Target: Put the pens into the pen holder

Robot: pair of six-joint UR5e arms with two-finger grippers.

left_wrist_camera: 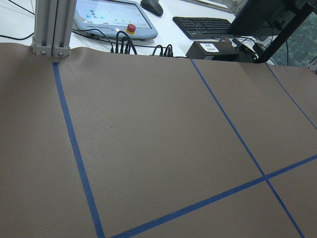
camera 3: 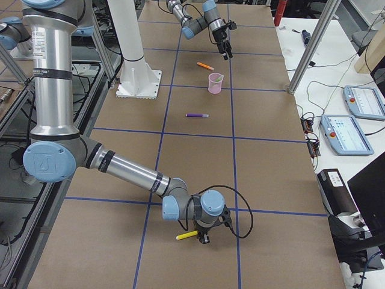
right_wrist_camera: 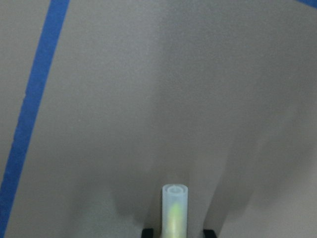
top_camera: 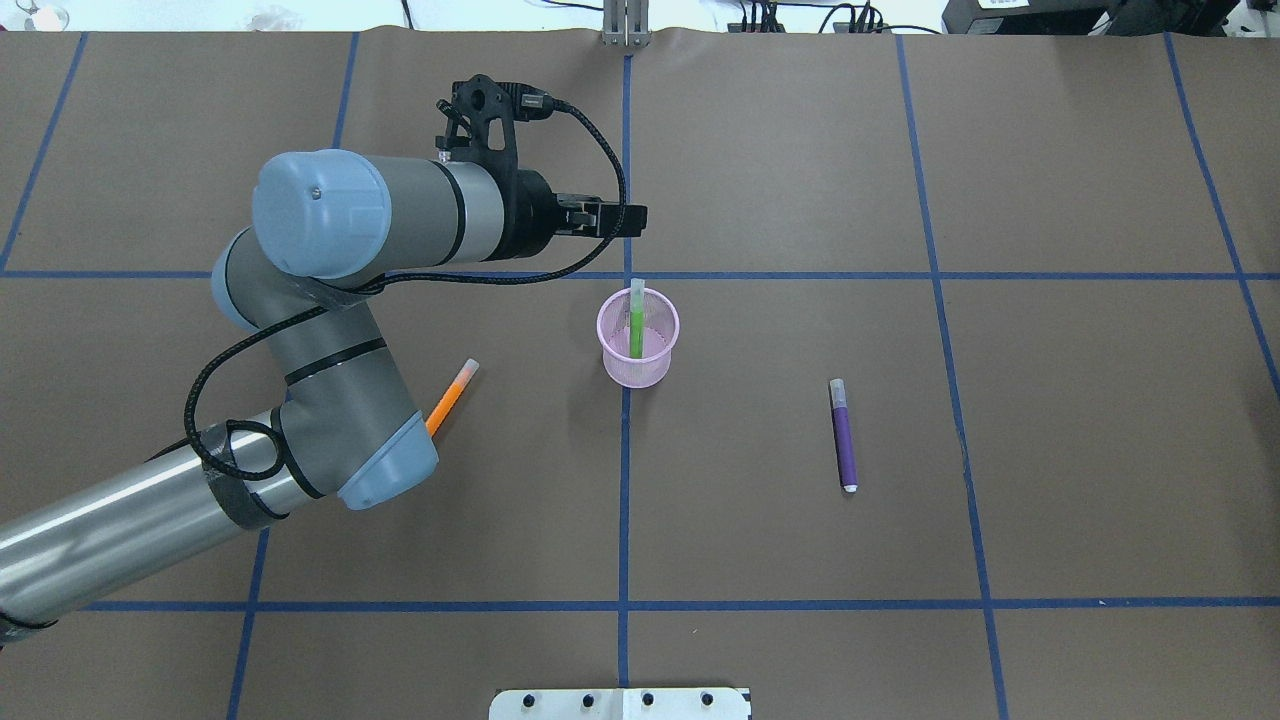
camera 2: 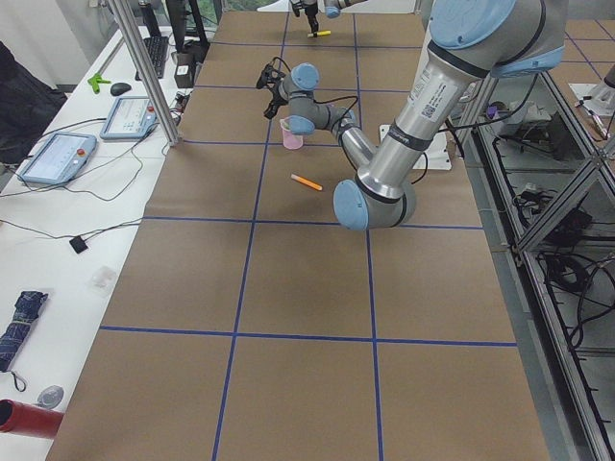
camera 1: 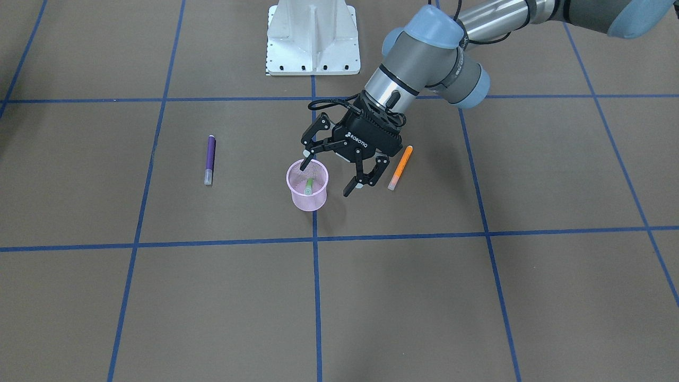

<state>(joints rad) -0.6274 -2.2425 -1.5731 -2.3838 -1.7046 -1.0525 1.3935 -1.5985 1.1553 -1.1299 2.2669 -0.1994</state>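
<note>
The orange pen should drop into the pen holder [camera 1: 307,199], so my left gripper should grab the pen's orange body [camera 1: 404,160].
The pink mesh pen holder [camera 1: 307,199] [top_camera: 640,365] stands upright mid-table with a green pen [camera 1: 308,185] [top_camera: 636,330] leaning inside it. My left gripper [camera 1: 326,179] [top_camera: 630,218] hovers just above the rim, open and empty. An orange pen [camera 1: 400,167] [top_camera: 450,400] lies flat beside that gripper, partly under the arm in the overhead view. A purple pen [camera 1: 210,159] [top_camera: 844,440] lies on the cup's other side. Far off at the table's right end, my right gripper [camera 3: 201,236] is open around a yellow pen [camera 3: 187,235] [right_wrist_camera: 175,210], its pale cap sticking out ahead of the fingers.
The white robot base [camera 1: 313,42] sits behind the cup. Past the table's far edge stand an aluminium post [left_wrist_camera: 47,25], a teach pendant [left_wrist_camera: 116,15] and a keyboard [left_wrist_camera: 205,27]. Blue tape lines grid the brown surface.
</note>
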